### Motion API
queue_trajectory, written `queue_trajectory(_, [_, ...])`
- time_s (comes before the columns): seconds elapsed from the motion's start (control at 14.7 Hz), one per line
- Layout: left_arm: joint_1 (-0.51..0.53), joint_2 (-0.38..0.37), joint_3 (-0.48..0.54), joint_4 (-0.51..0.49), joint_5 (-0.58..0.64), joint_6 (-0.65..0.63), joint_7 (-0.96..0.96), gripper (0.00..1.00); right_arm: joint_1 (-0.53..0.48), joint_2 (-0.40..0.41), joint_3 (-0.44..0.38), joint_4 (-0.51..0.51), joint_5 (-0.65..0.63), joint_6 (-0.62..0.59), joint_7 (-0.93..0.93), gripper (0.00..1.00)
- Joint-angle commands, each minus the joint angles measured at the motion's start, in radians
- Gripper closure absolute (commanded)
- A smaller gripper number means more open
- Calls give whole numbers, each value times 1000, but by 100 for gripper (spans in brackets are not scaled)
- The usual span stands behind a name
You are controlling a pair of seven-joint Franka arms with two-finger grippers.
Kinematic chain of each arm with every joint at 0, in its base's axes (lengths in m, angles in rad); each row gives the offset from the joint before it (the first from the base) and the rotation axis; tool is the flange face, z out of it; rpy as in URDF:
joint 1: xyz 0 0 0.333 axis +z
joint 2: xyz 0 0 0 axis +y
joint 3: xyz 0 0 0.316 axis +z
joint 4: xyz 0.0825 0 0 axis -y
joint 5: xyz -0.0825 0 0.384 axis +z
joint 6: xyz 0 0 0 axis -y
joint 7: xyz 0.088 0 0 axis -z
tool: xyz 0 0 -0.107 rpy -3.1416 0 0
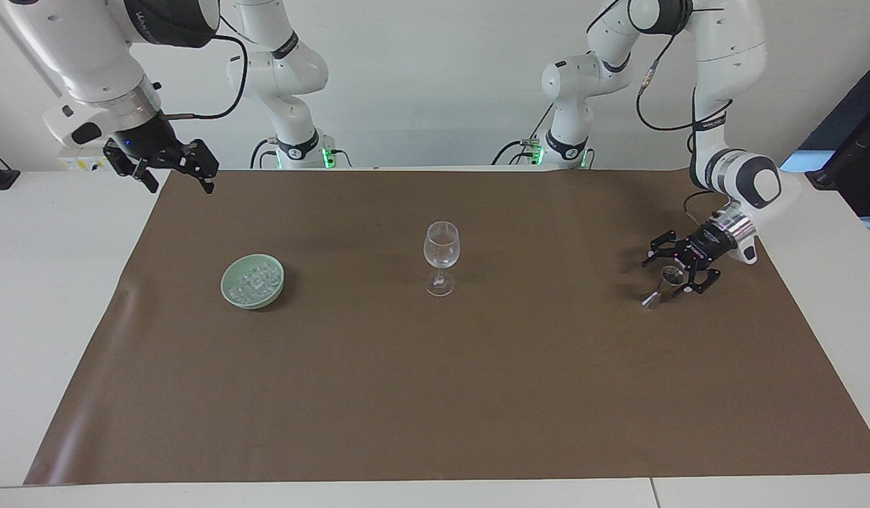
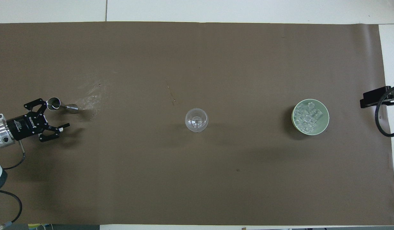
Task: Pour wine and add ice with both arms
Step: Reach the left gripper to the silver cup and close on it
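Note:
The left gripper should next grab the jigger's narrow middle [image 2: 63,106] between the cups, because both cups of the small metal jigger flare outward with sloping sides.
A clear wine glass [image 1: 441,257] stands upright mid-mat; it also shows in the overhead view [image 2: 196,120]. The ice [image 1: 255,277], a heap of small clear cubes [image 2: 308,116], lies in a pale green bowl [image 1: 225,288] toward the right arm's end [image 2: 326,111]. A small steel jigger [image 1: 662,287] stands toward the left arm's end [image 2: 61,106]. My left gripper [image 1: 663,276] is open and low at the jigger, whose upper cup shows between the fingers; I cannot tell whether they touch. It also shows in the overhead view [image 2: 56,113]. My right gripper [image 1: 180,185] is open and waits raised over the mat's edge.
A brown mat [image 1: 435,395] covers most of the white table [image 1: 61,282]. A pale smear [image 2: 89,95] marks the mat beside the jigger. The right gripper's black tip and cable [image 2: 377,95] show at the overhead view's edge.

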Motion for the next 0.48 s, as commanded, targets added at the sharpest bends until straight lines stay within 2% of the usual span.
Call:
queue_trajectory(0.0, [-25,-32,1,-38,-43,66,14,0,-12,-15,8,-15,3,1,-16,0])
queue_trajectory(0.41, [-61,-25,2,-38,-95,106,11,1,-12,-15,8,-15,4,1,-16,0])
